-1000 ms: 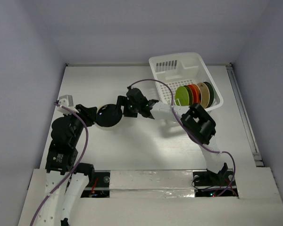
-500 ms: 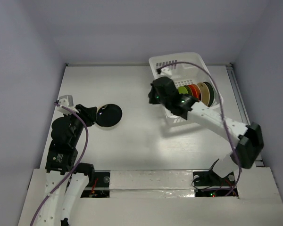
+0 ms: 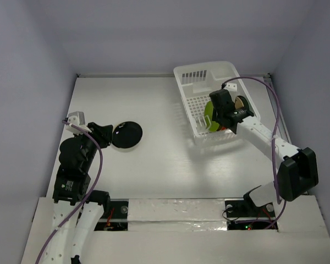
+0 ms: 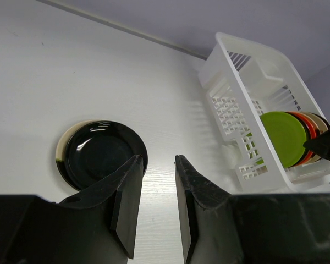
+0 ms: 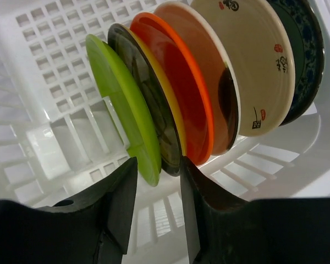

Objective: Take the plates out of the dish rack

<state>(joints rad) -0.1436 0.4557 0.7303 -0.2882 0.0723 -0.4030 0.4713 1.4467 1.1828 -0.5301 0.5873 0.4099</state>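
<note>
My right gripper grabs the lime green plate's near rim (image 3: 214, 128) across its sides next, to unload the lime green plate flat onto the black plate (image 3: 127, 135).
The white dish rack (image 3: 204, 69) stands at the back right. In it several plates stand on edge: lime green (image 5: 120, 104), dark (image 5: 148, 107), red-orange (image 5: 176, 91), cream patterned (image 5: 258, 66) and dark green (image 5: 305, 49). My right gripper (image 5: 157, 165) is open above the row in the top view (image 3: 214, 116). The lower edges of the lime green and dark plates lie between its fingers. A black plate (image 3: 127, 135) lies flat on the table, with a beige rim showing under it (image 4: 60, 157). My left gripper (image 4: 159, 162) is open and empty just beside it.
The rack (image 4: 247, 60) is bare at its far end, with upright pegs and a slotted wall. White walls close in the table at the back and sides. A rail (image 3: 283, 132) runs along the table's right edge.
My right arm let go of the black plate at the left-centre of the table and swung right to the rack, over the plate row. The left arm has not moved.
</note>
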